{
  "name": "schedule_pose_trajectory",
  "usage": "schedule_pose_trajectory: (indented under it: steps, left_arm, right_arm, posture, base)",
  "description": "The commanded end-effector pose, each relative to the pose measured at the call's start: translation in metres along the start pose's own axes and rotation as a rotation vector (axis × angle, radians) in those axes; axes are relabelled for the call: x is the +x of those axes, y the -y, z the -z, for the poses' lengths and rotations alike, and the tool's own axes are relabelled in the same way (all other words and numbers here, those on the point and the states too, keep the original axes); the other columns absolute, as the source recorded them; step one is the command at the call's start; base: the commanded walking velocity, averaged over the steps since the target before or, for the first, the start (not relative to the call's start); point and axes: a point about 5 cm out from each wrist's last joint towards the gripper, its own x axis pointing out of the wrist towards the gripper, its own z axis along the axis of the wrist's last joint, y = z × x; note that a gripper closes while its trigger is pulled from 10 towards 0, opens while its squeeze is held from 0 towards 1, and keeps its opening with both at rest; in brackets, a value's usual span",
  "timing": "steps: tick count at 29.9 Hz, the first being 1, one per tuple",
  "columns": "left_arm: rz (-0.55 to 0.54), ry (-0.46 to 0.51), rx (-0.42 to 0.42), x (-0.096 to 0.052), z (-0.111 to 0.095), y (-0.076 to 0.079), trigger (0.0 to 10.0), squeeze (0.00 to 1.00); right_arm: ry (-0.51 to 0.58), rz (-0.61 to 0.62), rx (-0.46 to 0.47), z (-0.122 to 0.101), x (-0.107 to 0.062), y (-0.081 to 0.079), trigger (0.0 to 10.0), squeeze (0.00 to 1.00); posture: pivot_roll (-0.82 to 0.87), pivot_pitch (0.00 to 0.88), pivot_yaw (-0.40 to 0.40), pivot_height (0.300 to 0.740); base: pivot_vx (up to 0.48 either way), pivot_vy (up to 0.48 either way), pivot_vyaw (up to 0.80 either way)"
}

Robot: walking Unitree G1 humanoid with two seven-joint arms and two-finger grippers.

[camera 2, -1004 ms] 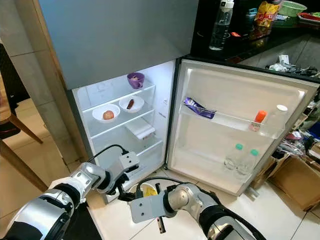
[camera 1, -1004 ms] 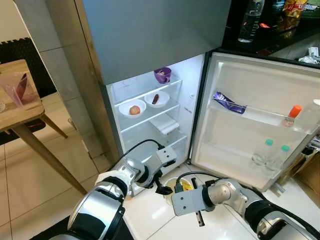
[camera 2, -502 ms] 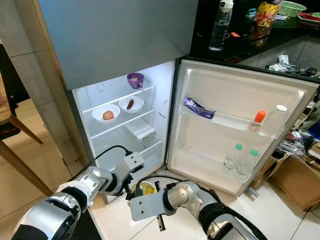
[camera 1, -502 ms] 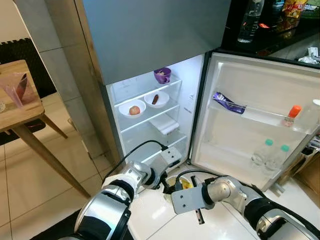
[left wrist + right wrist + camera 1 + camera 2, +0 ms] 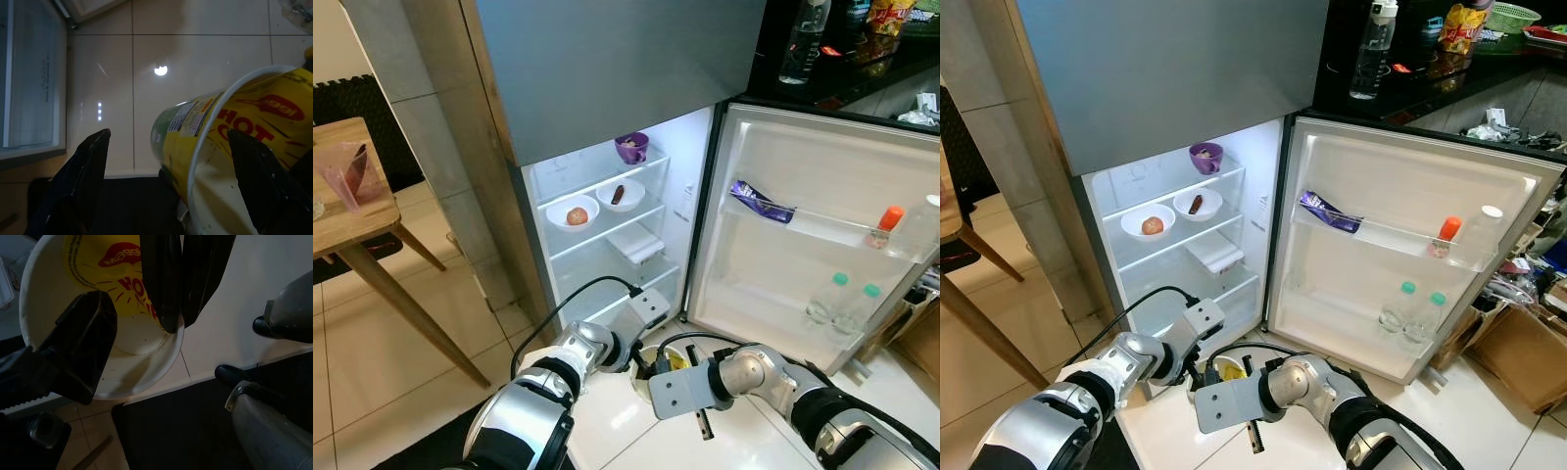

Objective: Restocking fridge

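Observation:
The robot's left gripper needs to grab the noodle cup next by the thin side at its rim (image 5: 194, 164), because the cup's opening is wider than the gripper's fingers can spread.
A yellow "HOT" noodle cup (image 5: 674, 360) sits low over the pale floor in front of the open fridge (image 5: 607, 255), its mouth turned up. My right gripper (image 5: 663, 370) is shut on the cup's rim. In the right wrist view the cup (image 5: 137, 352) has one finger inside its wall and one outside, at the right gripper (image 5: 182, 327). My left gripper (image 5: 641, 358) is open right beside the cup. In the left wrist view the tilted cup (image 5: 230, 122) lies against one finger of the left gripper (image 5: 168, 136).
Fridge shelves hold a purple cup (image 5: 631, 147), two white bowls (image 5: 576, 212) and a white box (image 5: 641, 245). The open door (image 5: 803, 255) on the right carries a purple packet (image 5: 762, 203) and bottles (image 5: 842, 299). A wooden table (image 5: 352, 211) stands left. A dark mat (image 5: 122, 205) lies under the arms.
My left gripper has slid right, in toward the cup, and its forearm has dropped lower. The right gripper and the cup have stayed put.

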Motion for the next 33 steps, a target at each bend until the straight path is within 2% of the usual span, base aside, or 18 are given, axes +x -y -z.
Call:
schedule_pose_trajectory:
  steps: [1, 9, 15, 16, 17, 18, 20, 33]
  left_arm:
    - [-0.002, 0.002, -0.019, 0.003, 0.004, 0.004, 10.0, 0.00]
    - [-0.067, 0.015, -0.030, 0.001, 0.002, -0.002, 10.0, 0.00]
    - [-0.075, 0.011, -0.037, 0.001, 0.004, -0.002, 10.0, 0.00]
    - [-0.086, 0.017, -0.051, 0.002, 0.005, -0.002, 9.4, 0.00]
    - [-0.086, 0.017, -0.051, 0.002, 0.005, -0.002, 9.4, 0.00]
    - [-0.091, 0.020, -0.056, 0.002, 0.005, -0.002, 4.0, 0.00]
    - [-0.101, 0.027, -0.062, 0.002, 0.004, -0.002, 0.0, 0.00]
    - [-0.133, 0.056, -0.068, 0.001, -0.002, -0.006, 0.0, 0.00]
  right_arm:
    - [0.004, 0.014, -0.021, -0.002, -0.003, 0.005, 10.0, 0.00]
    - [-0.019, 0.047, -0.037, 0.001, -0.014, 0.019, 10.0, 0.00]
    - [-0.018, 0.044, -0.049, 0.000, -0.016, 0.021, 10.0, 0.00]
    - [-0.013, 0.043, -0.054, -0.002, -0.016, 0.021, 10.0, 0.00]
    - [-0.013, 0.043, -0.054, -0.002, -0.016, 0.021, 10.0, 0.00]
    - [-0.011, 0.043, -0.055, -0.002, -0.016, 0.021, 10.0, 0.00]
    - [-0.010, 0.041, -0.056, -0.002, -0.015, 0.021, 10.0, 0.00]
    - [-0.018, 0.038, -0.056, -0.002, -0.014, 0.019, 10.0, 0.00]
  posture:
    - [-0.09, 0.000, -0.011, 0.740]
    - [-0.09, 0.000, -0.010, 0.740]
    - [-0.10, 0.000, -0.011, 0.740]
    - [-0.10, 0.000, -0.011, 0.740]
    - [-0.10, 0.000, -0.011, 0.740]
    - [-0.10, 0.000, -0.011, 0.740]
    - [-0.10, 0.000, -0.011, 0.740]
    - [-0.10, 0.000, -0.007, 0.740]
  base:
    - [0.000, 0.000, 0.00]
    - [0.000, 0.000, 0.00]
    - [0.000, 0.000, 0.00]
    - [0.000, 0.000, 0.00]
    - [0.000, 0.000, 0.00]
    - [0.000, 0.000, 0.00]
    - [0.000, 0.000, 0.00]
    - [0.000, 0.000, 0.00]
